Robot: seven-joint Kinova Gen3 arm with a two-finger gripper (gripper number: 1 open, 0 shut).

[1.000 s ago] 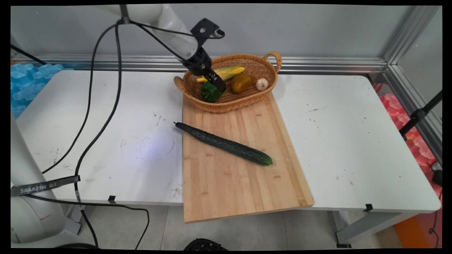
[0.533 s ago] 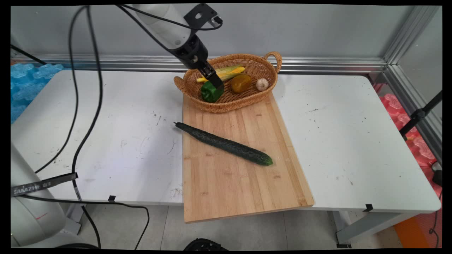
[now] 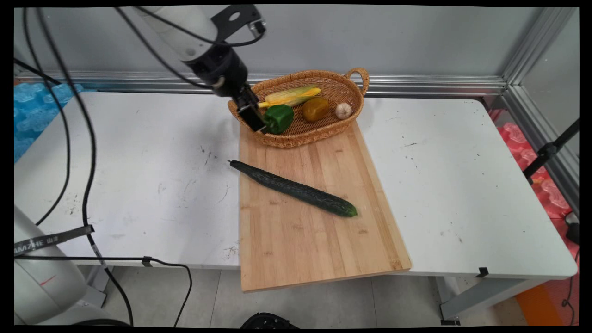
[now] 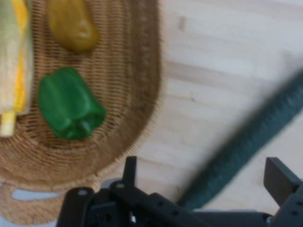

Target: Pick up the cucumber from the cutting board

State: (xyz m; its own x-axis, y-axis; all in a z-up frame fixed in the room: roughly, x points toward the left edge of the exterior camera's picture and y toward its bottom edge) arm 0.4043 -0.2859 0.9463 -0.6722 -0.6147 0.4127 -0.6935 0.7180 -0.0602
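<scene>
My gripper grips the long dark green cucumber by its middle (image 3: 293, 188) next, to add it to the vegetables in the wicker basket.
My gripper (image 3: 259, 125) hangs over the left rim of the wicker basket (image 3: 323, 76), just left of a green bell pepper (image 3: 280, 118) that lies inside it. In the hand view the gripper (image 4: 203, 171) stands open with nothing held. That view shows the green pepper (image 4: 70, 104) free on the basket floor (image 4: 128, 71), off to the upper left. A corn cob (image 3: 291, 95) and a yellow pepper (image 3: 315, 109) lie beside it. A long dark cucumber (image 3: 293, 188) rests across the wooden cutting board (image 3: 314, 240), and this cucumber (image 4: 246, 146) runs below the open fingers.
A garlic bulb (image 3: 343, 110) sits at the basket's right end. The board overhangs the table's near edge. Black cables (image 3: 88, 152) hang from the arm over the table's left half. An aluminium rail (image 3: 416, 85) runs along the back wall.
The gripper has drawn back to the left from above the green pepper, which now lies uncovered in the basket. The cables have swung left with the arm.
</scene>
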